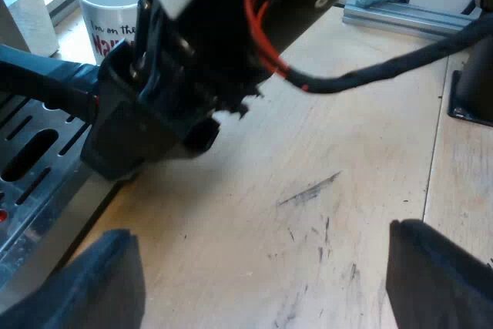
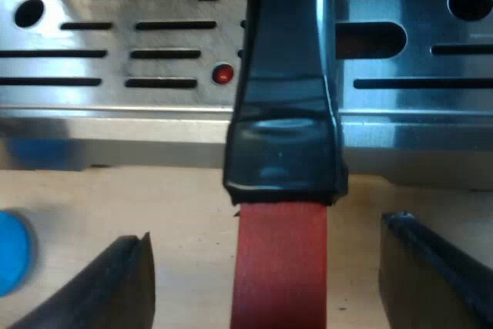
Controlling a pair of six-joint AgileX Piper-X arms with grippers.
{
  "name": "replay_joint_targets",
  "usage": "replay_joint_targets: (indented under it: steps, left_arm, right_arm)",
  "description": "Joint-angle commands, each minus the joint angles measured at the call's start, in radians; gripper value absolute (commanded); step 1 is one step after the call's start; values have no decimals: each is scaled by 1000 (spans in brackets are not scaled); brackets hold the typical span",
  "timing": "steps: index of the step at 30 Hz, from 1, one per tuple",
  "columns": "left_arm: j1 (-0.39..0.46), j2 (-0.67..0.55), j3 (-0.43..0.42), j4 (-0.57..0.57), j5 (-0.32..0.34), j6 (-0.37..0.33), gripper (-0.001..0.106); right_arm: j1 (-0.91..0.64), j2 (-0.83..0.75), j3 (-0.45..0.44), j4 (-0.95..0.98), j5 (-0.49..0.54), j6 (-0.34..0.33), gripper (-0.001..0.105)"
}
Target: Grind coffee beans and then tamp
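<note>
The dark handle is low above the slotted metal tray, so the robot's right gripper should grab the holder next by its red end [image 2: 280,266], which is open on both sides.
The holder's dark handle [image 2: 283,75] reaches out over the machine's slotted metal drip tray [image 2: 115,52], and its red end [image 2: 279,267] hangs over the wooden table. My right gripper [image 2: 264,230] is open, one finger on each side of the red end, neither touching it. A blue tamper [image 2: 11,252] lies on the table near one right finger. In the left wrist view my left gripper [image 1: 260,233] is open over bare wood [image 1: 308,190] with nothing between its fingers. Ahead of it the right gripper [image 1: 146,129] sits at the handle [image 1: 38,82] by the drip tray [image 1: 31,167].
A white mug [image 1: 115,13] with red lettering stands beyond the right arm, near the machine. An aluminium rail [image 1: 400,13] and a black base [image 1: 474,90] lie at the table's far side. A small red float [image 2: 223,75] shows in the drip tray.
</note>
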State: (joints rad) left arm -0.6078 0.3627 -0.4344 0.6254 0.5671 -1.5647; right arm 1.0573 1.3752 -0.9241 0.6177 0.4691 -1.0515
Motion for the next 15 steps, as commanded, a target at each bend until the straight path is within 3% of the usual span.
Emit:
replay_joint_targets:
  steps: [1,15]
  left_arm:
    - [-6,-6,-2,2,10,0,67]
    - [-6,-6,-2,2,12,0,67]
  right_arm:
    - [-6,12,-8,-15,20,-1,63]
    - [-6,34,19,-66,51,-1,63]
